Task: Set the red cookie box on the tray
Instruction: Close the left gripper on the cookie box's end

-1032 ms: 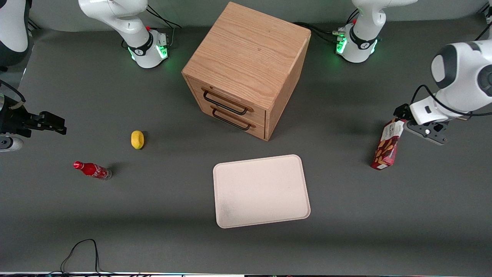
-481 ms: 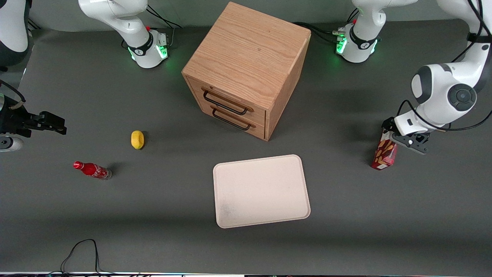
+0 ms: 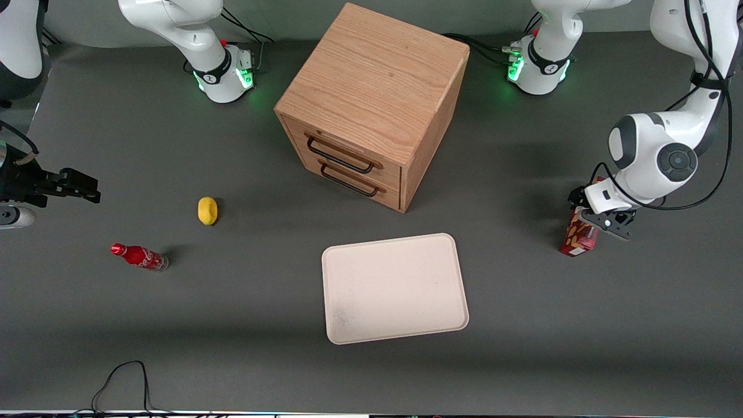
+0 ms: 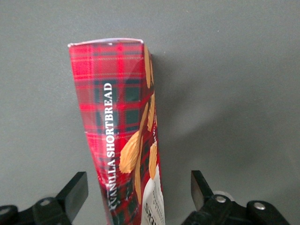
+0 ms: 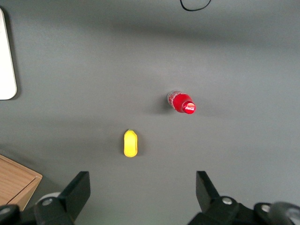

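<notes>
The gripper grabs the red cookie box by its section lettered VANILLA (image 4: 112, 190) next, to place the box on the tray.
The red cookie box (image 3: 576, 242) stands upright on the grey table toward the working arm's end; its tartan side with cookie pictures (image 4: 123, 140) fills the left wrist view. My gripper (image 3: 587, 223) is lowered over the box's upper part and is open, with a black finger (image 4: 75, 194) on each side of the box (image 4: 137, 192) and a gap at both. The cream-white tray (image 3: 395, 287) lies flat near the table's middle, nearer the front camera than the cabinet, with nothing on it.
A wooden two-drawer cabinet (image 3: 371, 104) stands at the table's middle, its drawers shut. A yellow lemon (image 3: 207, 210) and a small red soda bottle (image 3: 139, 256) lie toward the parked arm's end. A black cable (image 3: 122, 377) loops at the table's near edge.
The left arm has swung in and come down over the box. The gripper, earlier beside the box's top, now straddles its upper part. The box stands as it did before.
</notes>
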`<state>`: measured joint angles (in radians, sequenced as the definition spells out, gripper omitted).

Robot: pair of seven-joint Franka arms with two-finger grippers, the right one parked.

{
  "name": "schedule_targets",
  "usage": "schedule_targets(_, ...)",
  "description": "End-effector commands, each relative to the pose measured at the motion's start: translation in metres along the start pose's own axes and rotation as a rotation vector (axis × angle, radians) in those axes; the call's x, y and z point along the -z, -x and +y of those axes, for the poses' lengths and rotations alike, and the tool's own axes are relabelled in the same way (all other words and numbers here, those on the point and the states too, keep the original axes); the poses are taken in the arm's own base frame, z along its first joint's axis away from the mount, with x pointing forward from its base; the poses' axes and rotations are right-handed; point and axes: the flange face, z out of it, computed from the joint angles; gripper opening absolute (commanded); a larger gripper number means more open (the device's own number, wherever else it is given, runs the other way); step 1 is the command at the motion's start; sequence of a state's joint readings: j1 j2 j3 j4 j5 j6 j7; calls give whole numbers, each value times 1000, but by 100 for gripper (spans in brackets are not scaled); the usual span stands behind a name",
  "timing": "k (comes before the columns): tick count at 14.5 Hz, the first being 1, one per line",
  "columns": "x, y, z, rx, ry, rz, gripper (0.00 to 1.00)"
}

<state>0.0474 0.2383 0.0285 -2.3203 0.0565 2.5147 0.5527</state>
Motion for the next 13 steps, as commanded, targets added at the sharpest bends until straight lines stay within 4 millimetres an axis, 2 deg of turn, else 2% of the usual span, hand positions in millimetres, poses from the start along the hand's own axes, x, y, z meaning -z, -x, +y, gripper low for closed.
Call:
schedule_targets(1, 3, -2, -1, -6, -1, 15, 98)
schedule_targets(5, 3, -2, -1, -6, -1, 13, 98)
schedule_targets(6, 2, -2, 0, -6, 2, 11, 91)
schedule_targets(7, 2, -1, -1, -9, 1, 11, 41)
schedule_targets(8, 4, -2, 0, 0, 4, 9, 0)
schedule_targets(13, 5, -4, -1, -2, 2, 13, 0)
